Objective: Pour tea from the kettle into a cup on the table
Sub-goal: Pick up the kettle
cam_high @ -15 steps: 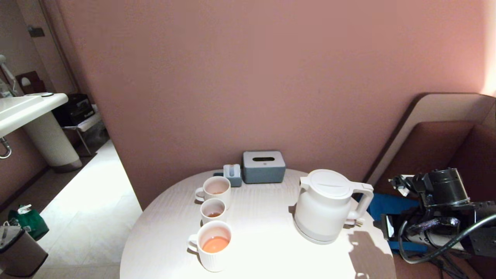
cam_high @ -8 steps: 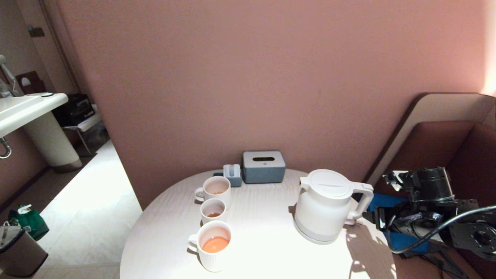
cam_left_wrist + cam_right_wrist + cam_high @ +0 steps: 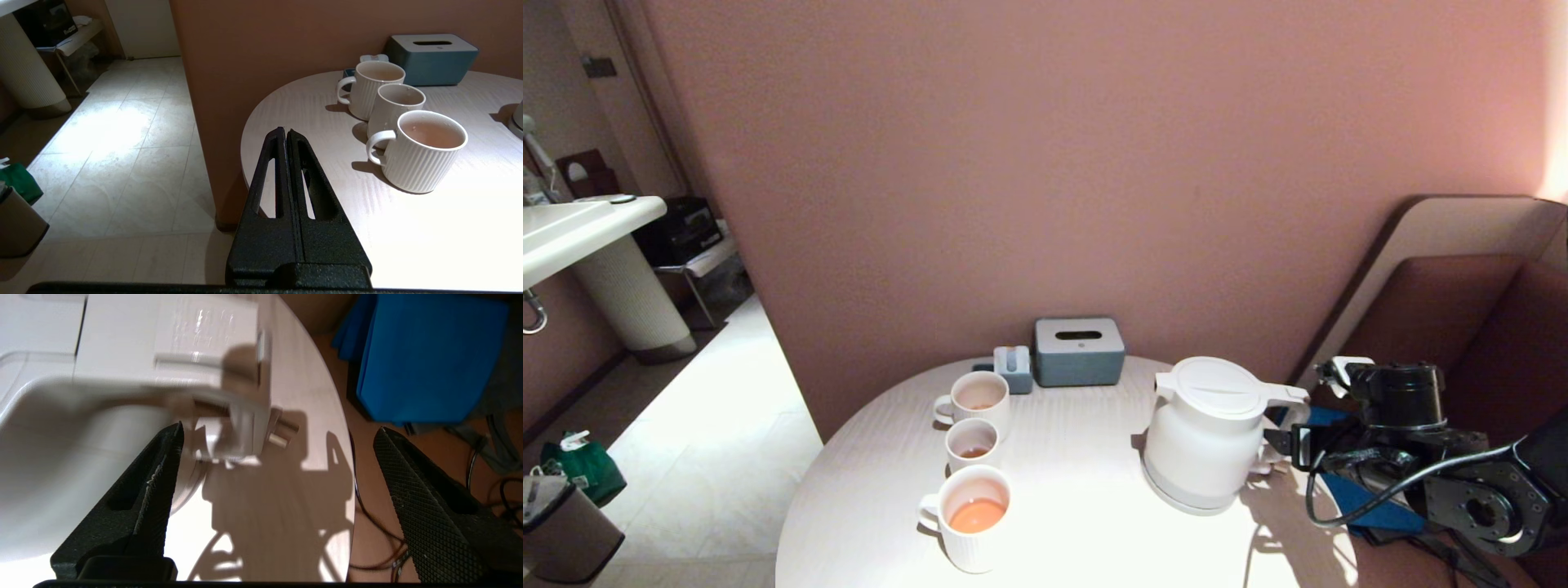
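Note:
My right gripper isn't ready to close on the upright part of the kettle's handle (image 3: 246, 427) yet. It needs to move toward that part first, because the upright part is ahead of both fingers.
The white kettle (image 3: 1205, 433) stands on its round base (image 3: 1176, 500) at the right of the pale round table (image 3: 1078, 531); its angular handle (image 3: 1289, 402) points right. My right gripper (image 3: 1286, 447) is open just beside the handle; in the right wrist view the handle (image 3: 122, 396) lies above the gap between the fingers of the gripper (image 3: 278, 428), untouched. Three white ribbed cups (image 3: 970, 514) stand in a row on the left, and the nearest holds orange tea (image 3: 977, 516). My left gripper (image 3: 286, 131) is shut and empty at the table's left edge, out of the head view.
A grey tissue box (image 3: 1078, 351) and a small grey holder (image 3: 1013, 369) stand at the back by the wall. A white plug with prongs (image 3: 278, 437) lies beside the kettle. Blue fabric (image 3: 425, 355) and cables lie off the table's right edge. A washbasin (image 3: 572, 229) stands far left.
My right arm has swung left toward the kettle, bringing its open gripper from beyond the table edge up to the handle. Kettle and cups have not moved.

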You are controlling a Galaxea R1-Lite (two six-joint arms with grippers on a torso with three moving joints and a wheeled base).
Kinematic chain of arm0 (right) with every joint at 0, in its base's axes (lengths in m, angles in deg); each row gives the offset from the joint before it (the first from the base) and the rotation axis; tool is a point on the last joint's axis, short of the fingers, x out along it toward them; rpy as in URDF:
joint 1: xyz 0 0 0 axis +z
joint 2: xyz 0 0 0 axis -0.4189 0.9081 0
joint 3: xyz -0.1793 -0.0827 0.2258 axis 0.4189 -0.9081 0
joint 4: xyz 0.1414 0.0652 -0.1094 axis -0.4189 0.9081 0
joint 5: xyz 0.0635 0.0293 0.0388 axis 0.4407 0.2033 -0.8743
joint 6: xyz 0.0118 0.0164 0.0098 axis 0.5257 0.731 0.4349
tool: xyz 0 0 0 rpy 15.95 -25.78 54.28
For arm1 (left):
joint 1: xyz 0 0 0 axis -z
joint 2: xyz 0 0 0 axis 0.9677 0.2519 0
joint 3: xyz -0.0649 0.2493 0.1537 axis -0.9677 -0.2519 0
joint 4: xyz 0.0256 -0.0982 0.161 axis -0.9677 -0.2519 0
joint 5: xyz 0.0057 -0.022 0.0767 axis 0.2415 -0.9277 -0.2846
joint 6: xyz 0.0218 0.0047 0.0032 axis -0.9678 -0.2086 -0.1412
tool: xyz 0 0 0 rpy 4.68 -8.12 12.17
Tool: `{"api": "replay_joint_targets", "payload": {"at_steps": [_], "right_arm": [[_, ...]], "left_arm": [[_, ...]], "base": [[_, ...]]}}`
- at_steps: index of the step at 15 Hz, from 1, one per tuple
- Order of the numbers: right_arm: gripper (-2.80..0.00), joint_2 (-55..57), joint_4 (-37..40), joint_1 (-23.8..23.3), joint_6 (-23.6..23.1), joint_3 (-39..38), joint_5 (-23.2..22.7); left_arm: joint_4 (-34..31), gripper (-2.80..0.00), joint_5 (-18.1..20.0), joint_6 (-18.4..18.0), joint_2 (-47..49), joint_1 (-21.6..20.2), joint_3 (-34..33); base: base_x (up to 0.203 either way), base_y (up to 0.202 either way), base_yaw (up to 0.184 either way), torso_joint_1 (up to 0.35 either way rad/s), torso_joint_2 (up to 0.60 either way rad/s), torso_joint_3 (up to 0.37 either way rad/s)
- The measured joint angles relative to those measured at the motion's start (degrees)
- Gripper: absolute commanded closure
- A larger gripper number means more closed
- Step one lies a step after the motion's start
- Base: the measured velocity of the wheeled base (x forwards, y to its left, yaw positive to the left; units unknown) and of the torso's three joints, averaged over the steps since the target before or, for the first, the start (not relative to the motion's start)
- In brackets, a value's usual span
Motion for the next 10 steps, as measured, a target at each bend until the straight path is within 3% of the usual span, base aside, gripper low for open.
{"api": "replay_joint_targets", "payload": {"at_steps": [5, 10], "right_arm": [[-2.8, 3.0, -6.5, -0.5, -0.7, -0.1, 0.0], [-2.8, 9.6, -22.3, -1.8, -4.2, -0.9, -0.3]], "left_arm": [[0.0, 0.0, 0.0, 0.0, 0.0, 0.0, 0.0], [0.0, 0.0, 0.0, 0.0, 0.0, 0.0, 0.0]], "base": [[0.0, 0.0, 0.0, 0.0, 0.0, 0.0], [0.0, 0.0, 0.0, 0.0, 0.0, 0.0]]}}
